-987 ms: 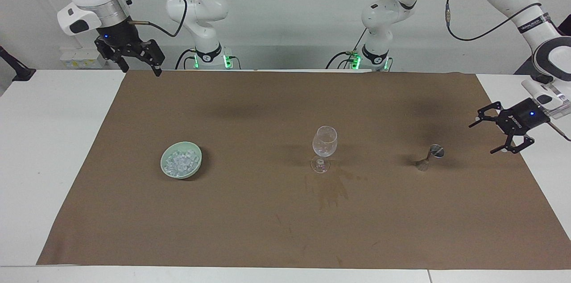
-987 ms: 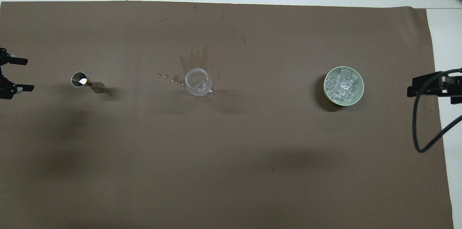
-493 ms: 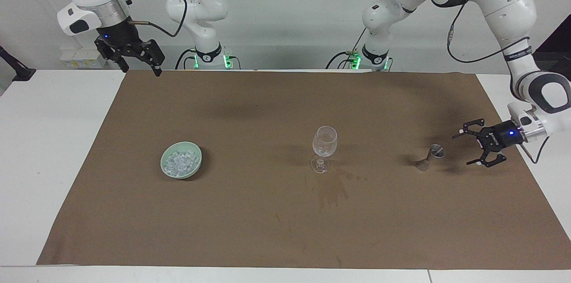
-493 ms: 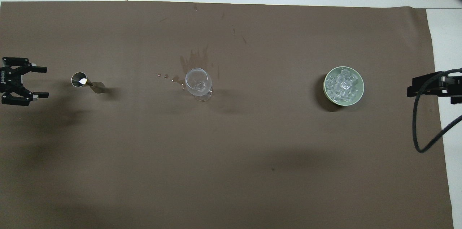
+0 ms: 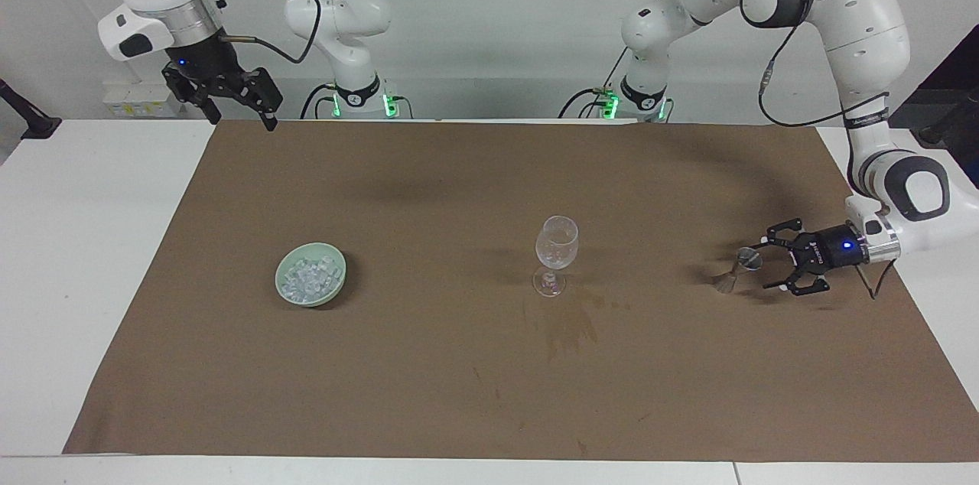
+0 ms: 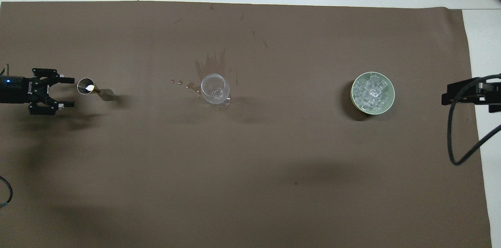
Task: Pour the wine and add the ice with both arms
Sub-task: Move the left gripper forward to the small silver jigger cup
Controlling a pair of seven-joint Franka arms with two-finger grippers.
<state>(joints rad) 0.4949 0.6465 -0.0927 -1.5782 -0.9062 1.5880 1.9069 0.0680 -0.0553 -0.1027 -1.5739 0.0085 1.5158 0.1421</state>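
The silvery jigger widens into a sloping open cup (image 6: 85, 85), so my left gripper will next grab the jigger by the narrow waist (image 6: 98, 91) underneath. Then it can pour the wine.
The small silvery jigger (image 5: 739, 268) stands on the brown mat (image 5: 459, 393) toward the left arm's end; its open cup (image 6: 85, 85) shows from above. My left gripper (image 5: 765, 266) is low and level beside it, open, with its fingertips (image 6: 70, 80) just short of the cup and nothing between them. The clear stemmed glass (image 5: 557, 244) stands mid-mat. The ice (image 5: 310, 275) is heaped in a pale green bowl (image 5: 287, 294) toward the right arm's end. My right gripper (image 5: 243, 120) waits open, high over the mat's corner.
A damp stain (image 5: 570, 324) darkens the mat beside the glass's foot, away from the robots, and small drops (image 6: 176, 82) lie between glass and jigger. White table (image 5: 92, 255) borders the mat. A black cable (image 6: 456, 138) hangs from the right arm.
My left arm has come down and swung in from the table's end toward the jigger, and its fingers have narrowed a little. The right arm has not moved.
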